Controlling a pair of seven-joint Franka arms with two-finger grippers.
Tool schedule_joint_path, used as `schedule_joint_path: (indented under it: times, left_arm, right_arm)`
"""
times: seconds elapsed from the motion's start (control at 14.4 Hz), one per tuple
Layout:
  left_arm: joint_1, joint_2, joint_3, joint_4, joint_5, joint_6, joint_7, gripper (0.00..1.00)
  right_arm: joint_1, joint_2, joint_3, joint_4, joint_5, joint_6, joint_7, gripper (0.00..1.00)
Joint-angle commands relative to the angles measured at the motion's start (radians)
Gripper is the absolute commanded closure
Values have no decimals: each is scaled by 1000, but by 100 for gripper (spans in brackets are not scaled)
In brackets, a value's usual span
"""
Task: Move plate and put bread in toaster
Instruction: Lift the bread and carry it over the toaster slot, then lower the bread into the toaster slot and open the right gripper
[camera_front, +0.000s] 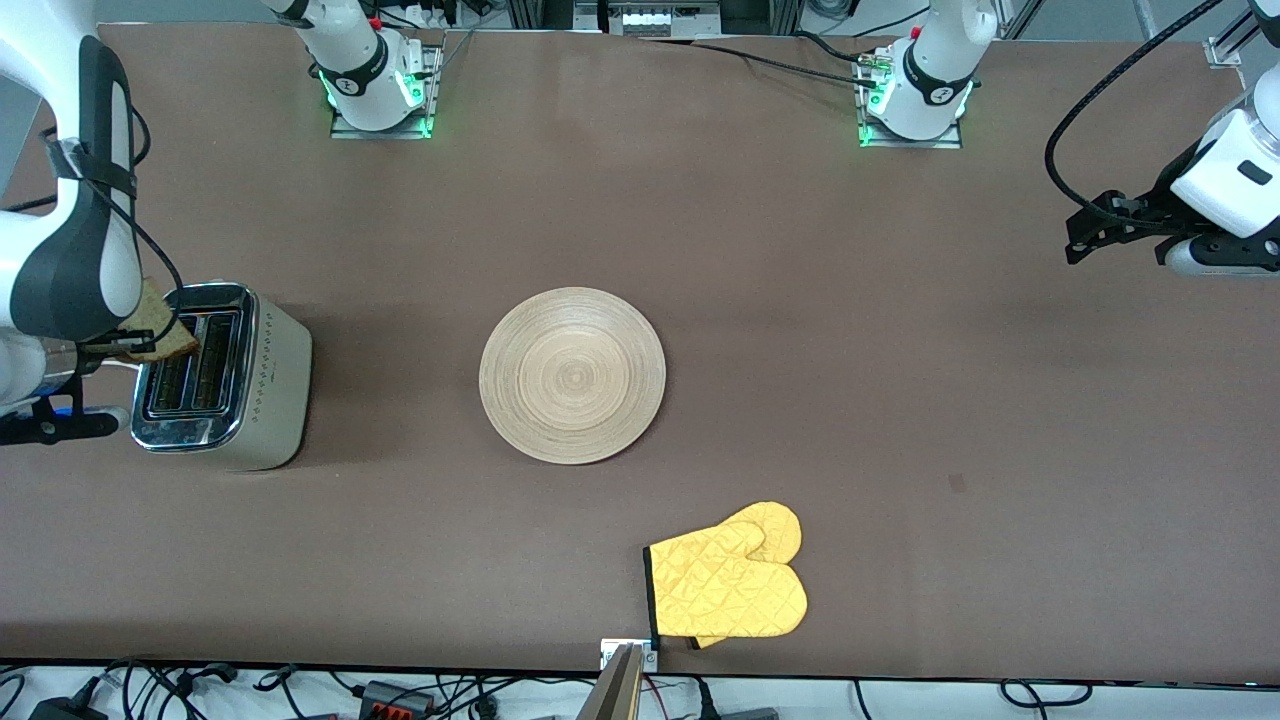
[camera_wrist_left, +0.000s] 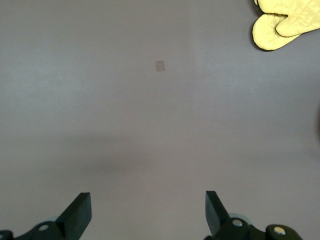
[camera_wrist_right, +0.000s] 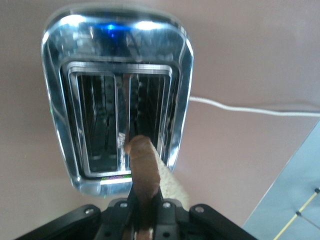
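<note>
The bread hangs at the near edge of the toaster in the right wrist view, so I need to keep my right gripper closed on the bread until it is in the slot. I should move it about 7 cm across, over the slot, and lower it about 2 cm before letting go.
The toaster stands at the right arm's end of the table; its chrome top and two slots fill the right wrist view. My right gripper is shut on the bread, held edge-on above the toaster. In the front view the bread sticks out from under the right arm, over the toaster's top edge. The round light-wood plate lies bare at mid-table. My left gripper is open and empty, raised over bare table at the left arm's end.
Two yellow quilted oven mitts lie near the table's front edge, nearer the front camera than the plate; they also show in the left wrist view. The toaster's white cord runs off across the table.
</note>
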Motion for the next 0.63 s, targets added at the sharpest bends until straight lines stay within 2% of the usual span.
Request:
schedule_joint_path:
  times: [0.0, 0.21, 0.35, 0.56]
  left_arm:
    - [3, 14, -1, 29, -10, -10, 0, 0]
    - [3, 14, -1, 29, -10, -10, 0, 0]
    - [3, 14, -1, 29, -10, -10, 0, 0]
    - [3, 14, -1, 29, -10, -10, 0, 0]
  right_arm:
    - [2, 23, 23, 32, -3, 5, -1, 100]
    - [57, 17, 17, 44, -9, -42, 36, 100]
    - [60, 22, 19, 99, -11, -91, 41, 100]
    - [63, 20, 16, 123, -13, -127, 39, 100]
